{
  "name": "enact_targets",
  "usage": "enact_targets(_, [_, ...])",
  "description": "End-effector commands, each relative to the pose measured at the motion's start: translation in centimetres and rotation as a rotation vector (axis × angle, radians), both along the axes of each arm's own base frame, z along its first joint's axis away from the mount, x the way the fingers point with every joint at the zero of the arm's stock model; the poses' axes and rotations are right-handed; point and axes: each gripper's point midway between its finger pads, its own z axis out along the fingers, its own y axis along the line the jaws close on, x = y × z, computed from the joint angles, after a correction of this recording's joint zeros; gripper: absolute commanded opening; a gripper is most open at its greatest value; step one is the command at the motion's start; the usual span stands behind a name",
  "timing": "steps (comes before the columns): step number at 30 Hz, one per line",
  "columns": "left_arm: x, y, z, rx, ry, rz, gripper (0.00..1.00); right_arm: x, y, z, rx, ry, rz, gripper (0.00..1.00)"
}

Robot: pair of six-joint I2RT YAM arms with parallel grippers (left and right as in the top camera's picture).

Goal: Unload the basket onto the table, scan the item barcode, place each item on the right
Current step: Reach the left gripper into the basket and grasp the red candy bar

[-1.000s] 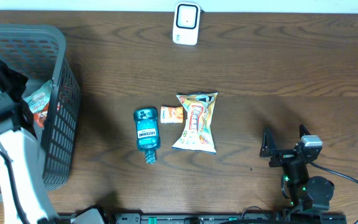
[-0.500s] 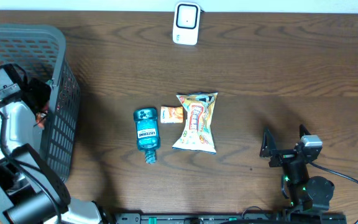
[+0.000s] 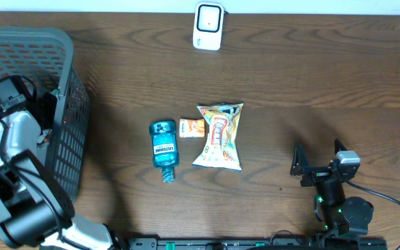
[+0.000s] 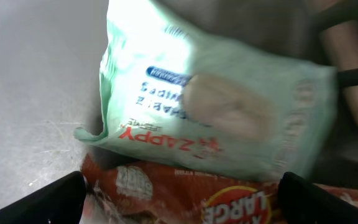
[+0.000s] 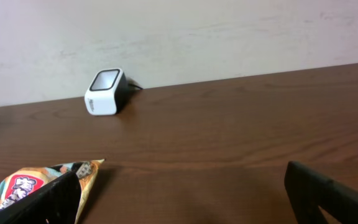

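The left gripper grabs the red-orange snack pack near its end (image 4: 180, 198) next, which leaves the rest of its length exposed for scanning the barcode.
My left gripper (image 3: 47, 110) hangs open inside the grey basket (image 3: 68, 52) at the left. In the left wrist view its fingers (image 4: 48, 202) stand wide on either side of a red-orange snack pack (image 4: 241, 199), nothing pinched between them. A pale green wipes pack (image 4: 216, 106) lies just beyond, partly on the red pack. The white barcode scanner (image 3: 207, 26) stands at the table's far edge and also shows as a white scanner (image 5: 107, 92) in the right wrist view. My right gripper (image 3: 318, 160) rests open and empty at the front right.
In mid-table lie a blue mouthwash bottle (image 3: 164, 147), a small orange packet (image 3: 192, 128) and a yellow snack bag (image 3: 219, 136), whose corner (image 5: 36, 180) touches the right wrist view. The basket's mesh wall (image 3: 71, 132) stands between my left gripper and these.
My left arm has lowered its gripper down into the basket, covering the packs there. The right arm and the table items have not moved.
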Motion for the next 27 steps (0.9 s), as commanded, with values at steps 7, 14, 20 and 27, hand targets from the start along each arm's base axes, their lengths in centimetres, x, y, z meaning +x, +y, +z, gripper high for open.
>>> enact_targets(7, [-1.7,-0.8,-5.8,-0.082,0.159,-0.008,0.29,0.0,0.1,-0.1,-0.011,0.002,0.006,0.99])
enact_targets(14, [-1.5,-0.5,-2.2,-0.046,0.103,-0.009,0.07,0.0,0.1,-0.1,-0.011,0.002,0.006,0.99])
enact_targets(20, [-0.5,0.2,6.8,0.084,-0.101,-0.002,0.07,0.0,0.1,-0.1,-0.011,0.002,0.006,0.99])
enact_targets(27, [-2.4,0.1,17.7,0.259,-0.331,0.033,0.07,0.0,0.1,-0.1,-0.011,0.002,0.006,0.99])
